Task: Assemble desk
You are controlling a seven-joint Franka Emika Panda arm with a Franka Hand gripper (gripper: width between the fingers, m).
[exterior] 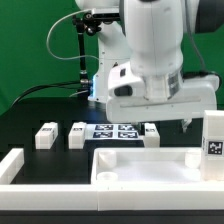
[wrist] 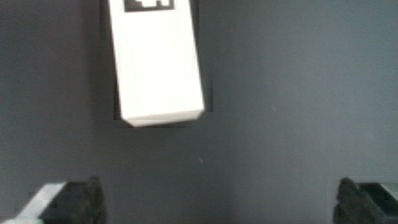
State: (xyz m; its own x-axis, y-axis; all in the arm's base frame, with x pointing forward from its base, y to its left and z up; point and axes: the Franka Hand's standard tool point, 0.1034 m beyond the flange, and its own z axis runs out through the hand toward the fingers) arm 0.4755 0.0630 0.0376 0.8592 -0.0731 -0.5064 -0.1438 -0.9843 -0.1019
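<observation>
The white leg is ahead of my gripper's fingers, so closing now would miss it. My gripper should move about 4 cm across toward the leg and about 3 cm down first, then close on it.
The desk's rimmed white tabletop panel lies flat near the front of the black table. Two short white legs lie behind it toward the exterior view's left, and a third lies just past the marker board. Another tagged leg stands upright at the exterior view's right edge. My gripper hangs above the table behind the tabletop. In the wrist view a white leg lies on the dark surface ahead of my gripper, apart from it. The fingers are open with nothing between them.
The marker board lies between the legs. A long white border bar runs along the exterior view's left, and another runs along the front. A green backdrop and cables stand behind the arm.
</observation>
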